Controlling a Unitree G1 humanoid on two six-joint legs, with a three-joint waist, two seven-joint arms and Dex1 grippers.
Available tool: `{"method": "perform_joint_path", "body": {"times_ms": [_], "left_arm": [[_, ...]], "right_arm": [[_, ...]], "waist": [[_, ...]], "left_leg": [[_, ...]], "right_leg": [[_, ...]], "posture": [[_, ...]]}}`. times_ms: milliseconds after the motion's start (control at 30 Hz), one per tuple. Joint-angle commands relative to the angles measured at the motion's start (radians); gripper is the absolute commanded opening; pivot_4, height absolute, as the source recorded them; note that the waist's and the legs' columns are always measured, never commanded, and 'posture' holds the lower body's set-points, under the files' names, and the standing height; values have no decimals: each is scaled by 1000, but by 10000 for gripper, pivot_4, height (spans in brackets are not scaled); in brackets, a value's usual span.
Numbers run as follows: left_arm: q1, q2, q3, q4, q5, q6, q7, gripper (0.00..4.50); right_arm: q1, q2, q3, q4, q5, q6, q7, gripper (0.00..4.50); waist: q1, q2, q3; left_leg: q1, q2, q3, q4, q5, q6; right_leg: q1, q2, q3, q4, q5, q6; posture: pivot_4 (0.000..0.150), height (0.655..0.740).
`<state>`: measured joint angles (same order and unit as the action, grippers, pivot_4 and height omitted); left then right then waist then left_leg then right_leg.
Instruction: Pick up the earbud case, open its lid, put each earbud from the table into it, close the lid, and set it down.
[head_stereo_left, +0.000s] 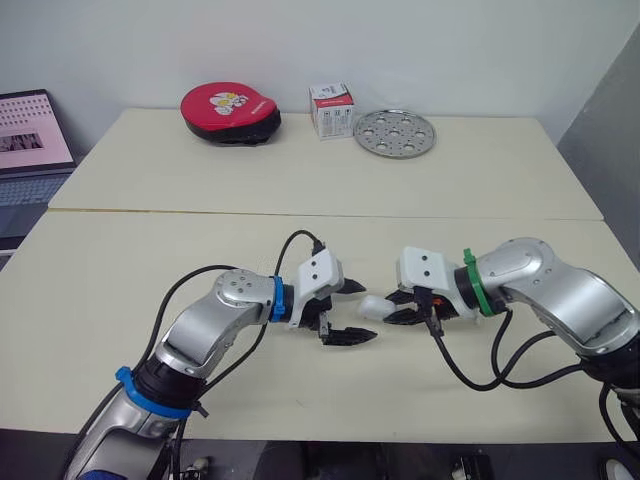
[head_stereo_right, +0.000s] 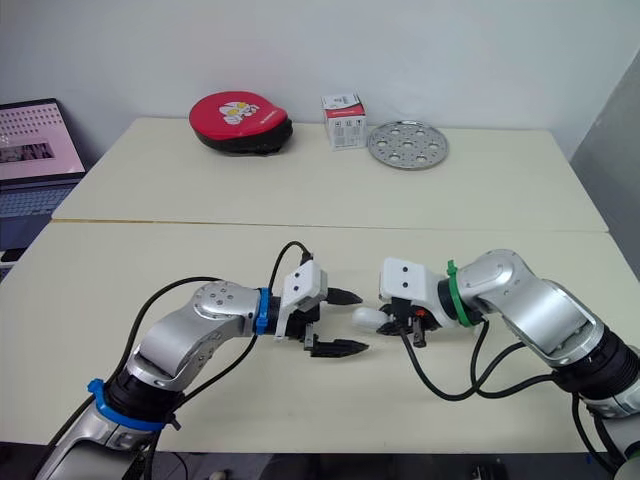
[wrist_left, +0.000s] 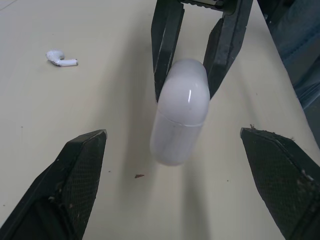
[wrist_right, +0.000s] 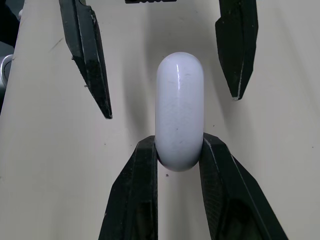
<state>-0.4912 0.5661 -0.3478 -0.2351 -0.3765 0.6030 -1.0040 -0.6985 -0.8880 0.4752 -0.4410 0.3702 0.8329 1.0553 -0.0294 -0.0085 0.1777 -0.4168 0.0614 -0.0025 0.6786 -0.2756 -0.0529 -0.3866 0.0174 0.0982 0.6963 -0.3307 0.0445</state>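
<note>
My right gripper's fingers cover the case's opposite end, so my left gripper should next grab the white earbud case by its loose end below the case's seam (head_stereo_left: 365, 307).
The white earbud case (wrist_right: 180, 107) is held just above the table (head_stereo_left: 120, 300) near its front middle, lid closed along a thin seam. My right gripper (head_stereo_left: 400, 306) is shut on one rounded end of the case. Facing it from the left, my left gripper (head_stereo_left: 362, 312) is open, its black fingertips (wrist_left: 85, 155) standing on either side of the case's free end without touching it. One white earbud (wrist_left: 60, 58) lies on the table in the left wrist view, a short way off to the side of the case.
At the back of the far table sit a red flat pouch (head_stereo_left: 230, 112), a small white box (head_stereo_left: 331, 109) and a perforated metal disc (head_stereo_left: 394, 133). A laptop (head_stereo_left: 30, 145) stands off the left edge. Black cables (head_stereo_left: 470, 375) trail from both wrists.
</note>
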Motion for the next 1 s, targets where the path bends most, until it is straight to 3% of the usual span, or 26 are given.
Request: {"method": "perform_joint_path", "body": {"times_ms": [33,133,367,467,567,767,900,1000], "left_arm": [[-18,-10,-1,5,17,-22,-9,45000],[-17,-18,5,12,24,-31,-13,39157],[-10,-48,15,9,28,-42,-5,16044],[-5,-57,15,8,31,-48,-7,8200],[2,-61,15,8,39,-60,-6,8172],[49,-56,29,27,39,-106,-19,7965],[137,-105,100,37,-68,-155,-59,7965],[191,-129,127,57,-88,-205,-76,7965]], "right_arm": [[-27,6,-18,-17,-17,0,22,7314],[-26,9,-22,-23,-24,5,30,7314],[-27,22,-24,-32,-35,15,43,7314],[-28,25,-23,-26,-45,12,49,7313],[-26,24,-24,-25,-52,8,56,7313],[-11,-19,-42,-6,-96,-79,102,28236],[6,-26,-93,-6,-106,-120,79,42815],[40,-14,-128,-37,-89,-132,69,42949]], "waist": [[0,0,0],[0,0,0],[0,0,0],[0,0,0],[0,0,0],[0,0,0],[0,0,0],[0,0,0]], "left_leg": [[0,0,0,0,0,0],[0,0,0,0,0,0],[0,0,-1,0,0,0],[0,0,0,1,0,0],[0,0,-1,1,0,0],[0,0,0,1,0,0],[0,0,-1,1,0,0],[0,0,-1,1,0,0]], "right_leg": [[0,0,0,0,0,0],[0,0,0,0,0,0],[0,0,0,1,0,0],[0,0,0,1,0,0],[0,0,0,1,0,0],[0,0,0,1,0,0],[0,-1,0,1,0,0],[0,-1,-1,2,0,0]], "posture": [[1500,7400],[1500,7400],[1500,7400],[1500,7400],[1500,7400],[1500,7400],[1500,7400],[1500,7400]]}}
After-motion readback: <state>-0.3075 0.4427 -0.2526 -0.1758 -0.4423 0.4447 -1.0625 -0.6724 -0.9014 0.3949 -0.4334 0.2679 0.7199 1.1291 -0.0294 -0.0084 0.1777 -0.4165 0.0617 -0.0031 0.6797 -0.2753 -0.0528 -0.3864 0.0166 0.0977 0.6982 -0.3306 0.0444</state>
